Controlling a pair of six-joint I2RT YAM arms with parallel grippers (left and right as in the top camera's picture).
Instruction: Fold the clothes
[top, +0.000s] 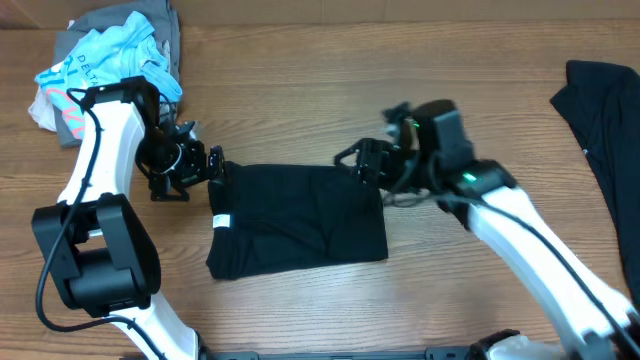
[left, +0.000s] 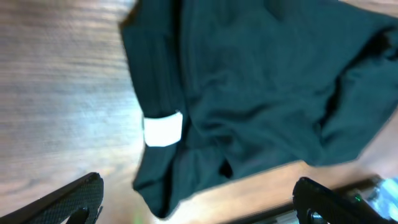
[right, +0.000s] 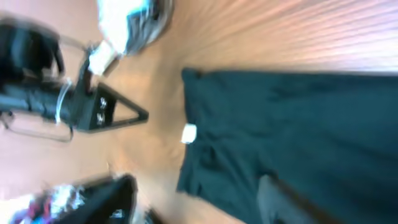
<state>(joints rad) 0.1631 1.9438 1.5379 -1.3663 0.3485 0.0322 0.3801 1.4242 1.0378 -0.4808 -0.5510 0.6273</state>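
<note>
The black T-shirt (top: 300, 222) should be grabbed next by my left gripper at the edge beside its white tag. Then my left gripper should fold that end of the T-shirt over the rest.
A black garment with a waistband (top: 300, 222) lies folded into a rough rectangle in the middle of the table, its small white tag (top: 221, 221) at the left edge. My left gripper (top: 207, 168) hovers at the garment's far left corner. Its fingers (left: 74, 199) stand wide open over the garment (left: 261, 87) and tag (left: 163, 129), with nothing between them. At the far right corner is my right gripper (top: 362, 162). Its wrist view is blurred. There, its gripper (right: 193, 202) stands open above the garment's edge, holding nothing.
A pile of clothes (top: 110, 55) in light blue, grey and white sits at the far left corner. Another black garment (top: 605, 120) lies at the right edge. Bare wood surrounds the folded garment.
</note>
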